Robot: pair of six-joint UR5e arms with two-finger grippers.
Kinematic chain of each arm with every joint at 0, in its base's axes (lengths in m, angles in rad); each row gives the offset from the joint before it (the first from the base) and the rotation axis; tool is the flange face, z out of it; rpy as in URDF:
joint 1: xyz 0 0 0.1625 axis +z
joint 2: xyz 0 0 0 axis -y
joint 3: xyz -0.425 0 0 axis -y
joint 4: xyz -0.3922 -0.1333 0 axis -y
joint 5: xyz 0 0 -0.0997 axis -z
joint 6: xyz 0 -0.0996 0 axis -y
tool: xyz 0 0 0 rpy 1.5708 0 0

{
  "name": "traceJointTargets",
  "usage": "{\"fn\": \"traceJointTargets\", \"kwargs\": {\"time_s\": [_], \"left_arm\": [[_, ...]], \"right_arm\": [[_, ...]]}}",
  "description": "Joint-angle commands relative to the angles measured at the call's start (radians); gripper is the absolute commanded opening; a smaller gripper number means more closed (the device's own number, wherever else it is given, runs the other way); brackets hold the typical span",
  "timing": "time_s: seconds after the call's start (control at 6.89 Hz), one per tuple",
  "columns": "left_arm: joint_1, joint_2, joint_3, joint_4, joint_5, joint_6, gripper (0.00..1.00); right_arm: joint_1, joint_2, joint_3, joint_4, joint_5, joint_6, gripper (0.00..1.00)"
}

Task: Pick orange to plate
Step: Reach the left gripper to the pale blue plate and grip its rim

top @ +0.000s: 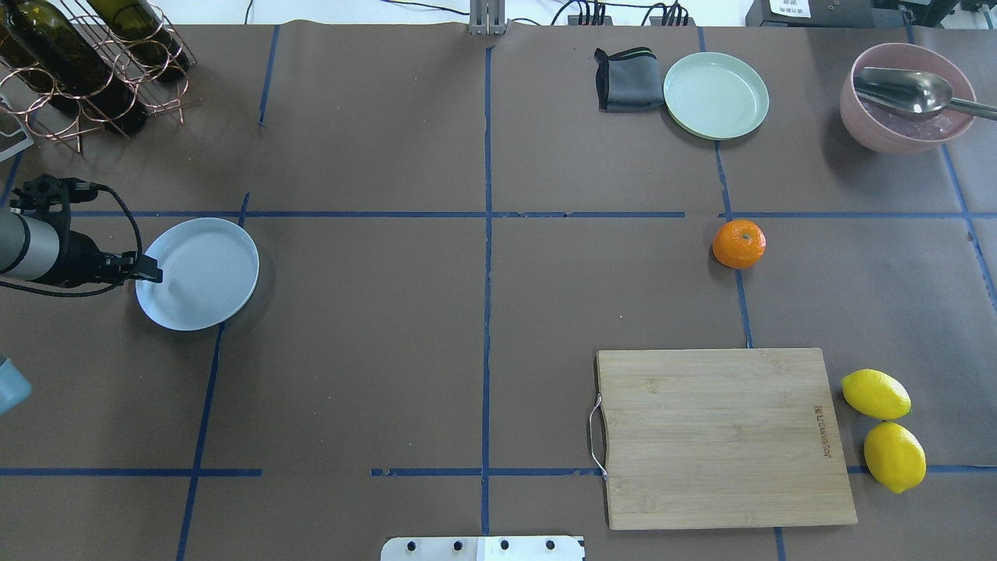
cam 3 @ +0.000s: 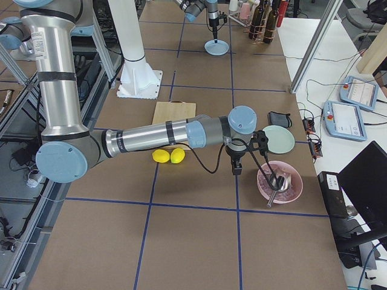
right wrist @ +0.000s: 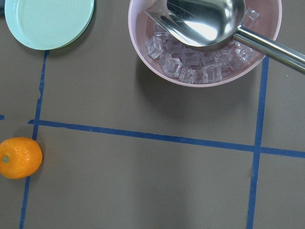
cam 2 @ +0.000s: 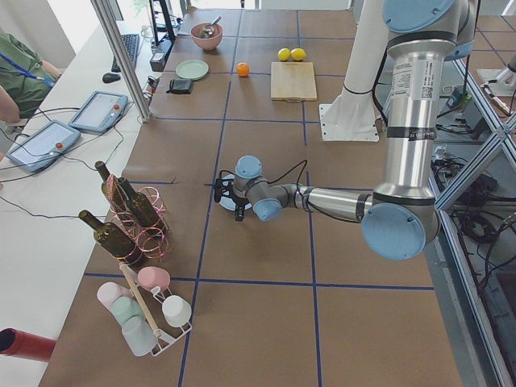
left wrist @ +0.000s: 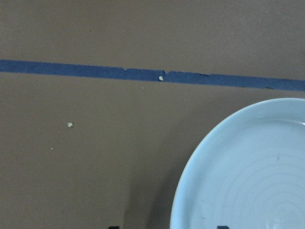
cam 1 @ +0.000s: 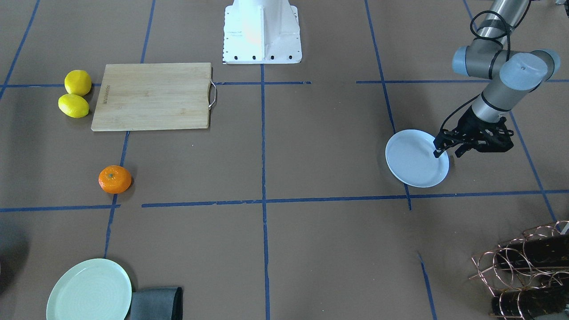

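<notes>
The left gripper grabs the bluish-white plate by its rim [cam 1: 440, 151] next, to bring the plate over for the orange [cam 1: 114, 179].
The orange [top: 738, 244] rests alone on the brown table on my right side and also shows at the left edge of the right wrist view [right wrist: 19, 157]. Far off on my left lies the pale bluish-white plate [top: 202, 269], holding nothing. My left gripper [cam 1: 447, 154] is open, with one fingertip over the plate [left wrist: 248, 171] and the other outside its rim. My right gripper [cam 3: 237, 169] hangs near the pink bowl, some way from the orange. It is open.
A pink bowl [top: 903, 109] of ice with a metal spoon, a pale green plate [top: 715, 95] and a grey cloth [top: 623, 78] sit at the far right. A cutting board [top: 724, 436] and two lemons [top: 876, 393] lie nearer. A bottle rack [top: 86, 62] stands beyond the bluish plate.
</notes>
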Motion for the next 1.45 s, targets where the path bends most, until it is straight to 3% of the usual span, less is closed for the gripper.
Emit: {"fn": "traceJointTargets", "kwargs": {"time_s": [0.0, 0.29, 0.44, 0.58, 0.73, 0.87, 1.02, 1.31], "left_arm": [[0.002, 0.000, -0.002, 0.000, 0.000, -0.002, 0.22], [-0.006, 0.006, -0.025, 0.000, -0.008, -0.004, 0.00], [-0.012, 0.080, -0.119, 0.006, -0.046, 0.002, 0.00], [-0.050, 0.127, -0.170, 0.008, -0.151, 0.011, 0.00], [-0.139, 0.116, -0.171, 0.012, -0.236, 0.012, 0.00], [-0.156, 0.089, -0.171, 0.030, -0.285, -0.001, 0.00], [-0.161, -0.002, -0.173, 0.119, -0.285, -0.028, 0.00], [-0.144, -0.205, -0.151, 0.178, -0.281, -0.324, 0.00]], "right_arm": [[0.000, -0.003, -0.001, 0.000, 0.000, 0.000, 1.00], [0.000, -0.003, 0.001, 0.000, 0.000, 0.000, 1.00], [0.000, -0.005, 0.001, 0.000, 0.000, 0.000, 1.00], [0.000, -0.005, 0.008, 0.000, 0.000, 0.002, 1.00], [0.000, -0.005, 0.010, 0.000, 0.002, 0.018, 1.00], [0.000, 0.001, 0.019, 0.000, 0.003, 0.038, 1.00], [0.000, 0.001, 0.022, 0.000, 0.014, 0.038, 1.00], [-0.009, 0.012, 0.028, 0.002, 0.023, 0.061, 1.00]]}}
